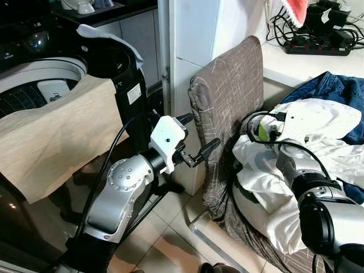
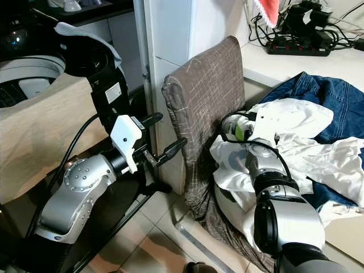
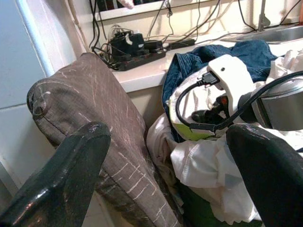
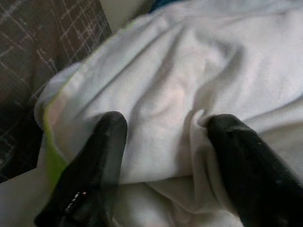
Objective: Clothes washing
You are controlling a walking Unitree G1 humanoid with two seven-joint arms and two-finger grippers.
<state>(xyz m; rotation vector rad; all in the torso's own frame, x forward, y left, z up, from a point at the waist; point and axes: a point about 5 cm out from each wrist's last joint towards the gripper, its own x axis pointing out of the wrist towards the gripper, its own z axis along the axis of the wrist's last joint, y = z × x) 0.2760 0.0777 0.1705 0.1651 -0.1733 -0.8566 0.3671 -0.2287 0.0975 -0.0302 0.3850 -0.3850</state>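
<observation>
The white garment will go into the washing machine; my right gripper will grab its raised fold of fabric (image 4: 201, 137) next.
A heap of white garments (image 1: 318, 122) lies on a cloth-covered chair on the right, with blue jeans (image 1: 344, 91) behind it. My right gripper (image 4: 165, 132) is open, its fingers (image 4: 99, 151) pressed down into the white cloth (image 4: 180, 80) with a fold between them. My left gripper (image 1: 199, 135) stands open and empty in the air beside the backrest of a chair in a brown patterned cover. At far left, a beige cloth (image 1: 57, 133) hangs over the rim of the top-loading washing machine (image 1: 34, 85).
A white wall corner (image 1: 187, 34) stands between the washer and the brown patterned chair. A black power strip (image 1: 318, 48) with tangled cables sits on the counter behind the clothes. Tiled floor (image 1: 170, 239) shows below my left arm.
</observation>
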